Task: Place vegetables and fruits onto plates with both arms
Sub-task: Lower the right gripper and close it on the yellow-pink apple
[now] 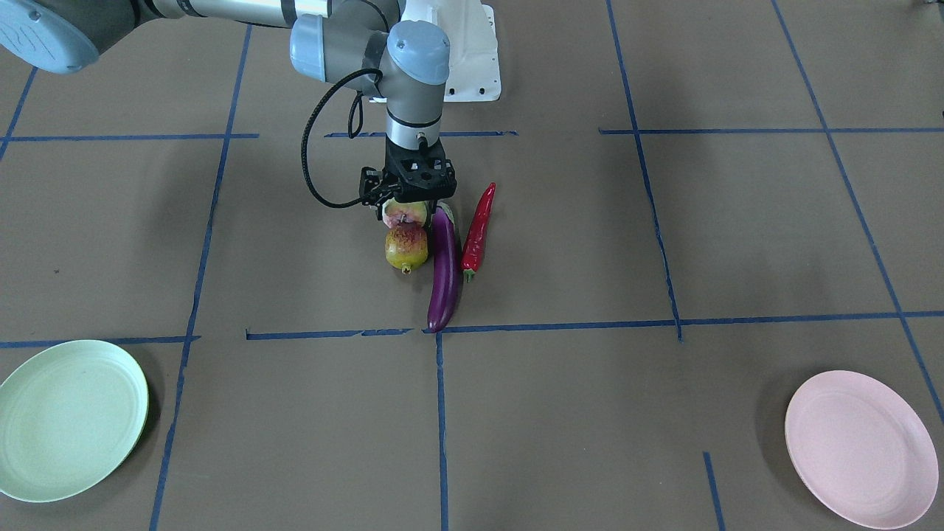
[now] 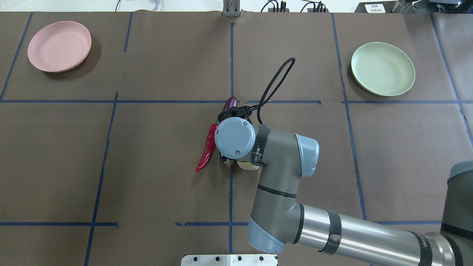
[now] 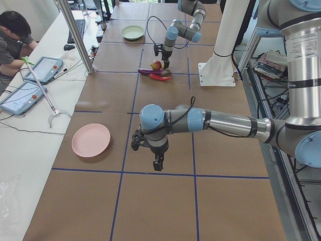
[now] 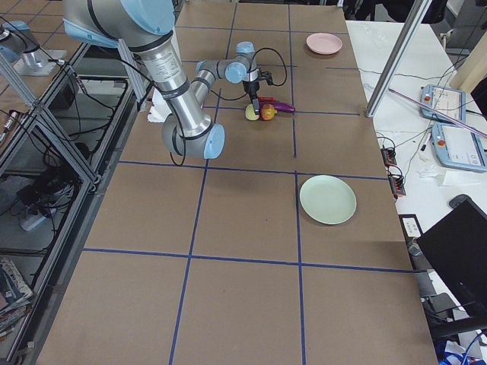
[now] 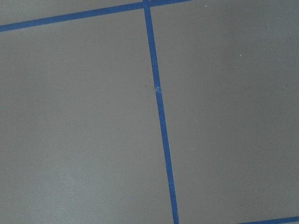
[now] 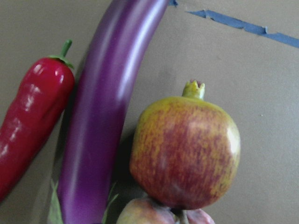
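Observation:
The robot's right gripper needs to grab the peach-like fruit by its round body (image 1: 400, 212) next, so that it can set the fruit on the mint green plate (image 1: 66, 420).
The purple eggplant (image 1: 444, 273), the red chili (image 1: 478, 232), the pomegranate-like fruit (image 1: 406, 249) and the peach-like fruit (image 1: 404, 214) lie packed together at mid-table. My right gripper (image 1: 408, 200) hangs straight over the peach, jaws apart, holding nothing. Its wrist view shows the pomegranate (image 6: 184, 149), eggplant (image 6: 103, 116) and chili (image 6: 28, 121) close below. The mint green plate (image 1: 66, 420) and the pink plate (image 1: 859, 450) are bare at the near corners. My left gripper (image 3: 157, 164) hovers over bare table near the pink plate (image 3: 91, 140); it is open.
The white base block (image 1: 472, 51) stands behind the pile. Blue tape lines (image 1: 441, 413) cross the brown table. An operator (image 3: 12, 35) sits with tablets (image 3: 22, 95) at the side bench.

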Action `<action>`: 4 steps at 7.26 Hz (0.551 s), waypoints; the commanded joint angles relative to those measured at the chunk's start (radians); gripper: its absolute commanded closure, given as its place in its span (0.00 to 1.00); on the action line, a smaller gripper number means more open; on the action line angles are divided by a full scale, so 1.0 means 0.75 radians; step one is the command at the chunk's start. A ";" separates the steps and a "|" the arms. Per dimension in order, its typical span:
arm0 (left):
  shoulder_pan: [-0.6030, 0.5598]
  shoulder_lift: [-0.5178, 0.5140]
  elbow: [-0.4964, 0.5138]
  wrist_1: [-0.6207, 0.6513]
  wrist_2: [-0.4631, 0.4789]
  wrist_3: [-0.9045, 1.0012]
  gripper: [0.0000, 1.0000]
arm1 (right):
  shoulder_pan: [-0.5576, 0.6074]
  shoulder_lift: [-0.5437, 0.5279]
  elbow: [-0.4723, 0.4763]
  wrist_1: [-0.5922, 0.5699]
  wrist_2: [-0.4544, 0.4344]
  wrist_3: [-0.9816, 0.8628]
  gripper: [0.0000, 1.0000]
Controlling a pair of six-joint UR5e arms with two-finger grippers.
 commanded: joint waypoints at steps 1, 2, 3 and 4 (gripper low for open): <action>0.000 0.001 0.001 0.001 0.000 0.000 0.00 | -0.003 -0.007 -0.015 -0.005 0.003 -0.006 0.03; 0.000 -0.001 0.001 0.001 0.000 0.000 0.00 | -0.003 0.001 -0.011 -0.038 0.005 -0.010 0.20; 0.000 0.001 0.001 0.001 0.000 0.000 0.00 | -0.003 0.015 0.004 -0.070 0.015 -0.012 0.48; 0.000 0.001 0.001 0.001 0.000 0.000 0.00 | -0.001 0.038 0.012 -0.101 0.024 -0.012 0.67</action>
